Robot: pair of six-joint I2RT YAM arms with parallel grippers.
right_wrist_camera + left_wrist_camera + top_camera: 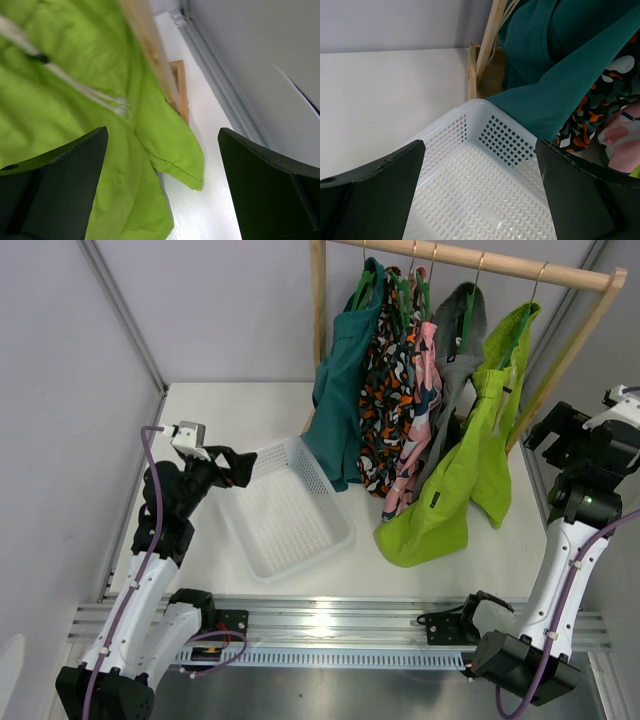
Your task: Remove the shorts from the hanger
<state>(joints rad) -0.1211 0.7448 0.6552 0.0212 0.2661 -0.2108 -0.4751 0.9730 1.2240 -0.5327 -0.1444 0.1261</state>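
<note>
Next, my right gripper grabs the dark-green hanger by its near arm (515, 339), which leaves the hook and far arm free to remove the shorts (455, 475).
The lime-green shorts (455, 475) hang at the right end of the wooden rail, their lower leg resting on the table; a small dark label shows near the hem. Their dark-green hanger (520, 332) hooks over the rail, mostly covered by the fabric. My right gripper (552, 430) is open and empty, just right of the shorts beside the rack's slanted leg. In the right wrist view the shorts (75, 125) with a white drawstring fill the left, between and beyond my open fingers (55, 185). My left gripper (238, 468) is open and empty over the white basket's far left corner.
A white perforated basket (320, 540) lies on the table left of centre, also in the left wrist view (485, 145). A teal garment (345, 390), patterned garments (395, 390) and a grey garment (455, 340) hang on the wooden rack (318, 300). The rack's right leg (150, 60) stands close to my right gripper.
</note>
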